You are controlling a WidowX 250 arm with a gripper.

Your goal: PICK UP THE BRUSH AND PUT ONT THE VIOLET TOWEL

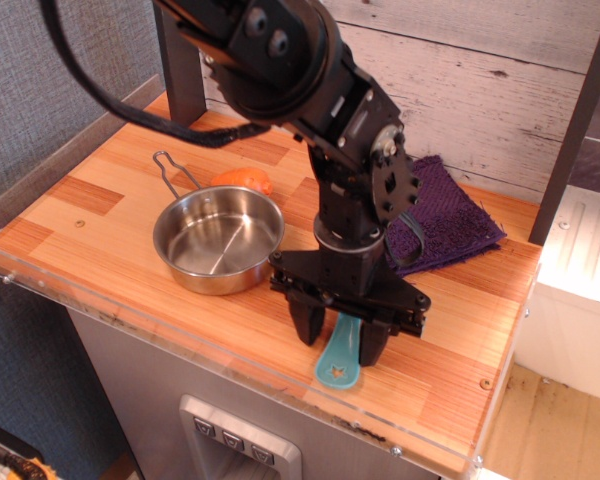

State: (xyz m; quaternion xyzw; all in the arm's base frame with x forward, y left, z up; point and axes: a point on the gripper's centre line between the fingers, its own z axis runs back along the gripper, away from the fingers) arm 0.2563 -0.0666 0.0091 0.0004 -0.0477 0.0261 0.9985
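Observation:
I will next grab the teal brush by its handle (342,350) with my gripper, so that I can put the brush onto the violet towel (450,218).
The teal brush (338,358) lies on the wooden table near the front edge; only its handle end with the star cutout shows, and the bristle head is hidden under the arm. My gripper (340,344) is lowered over the brush with its two black fingers open, one on each side of the handle, tips at table level. The violet towel (450,218) lies flat at the back right of the table, partly hidden behind the arm.
A steel pan (218,238) with a wire handle stands left of the gripper. An orange object (244,179) lies just behind the pan. A dark post (180,70) stands at the back left. The table's front edge carries a clear plastic rim (230,355).

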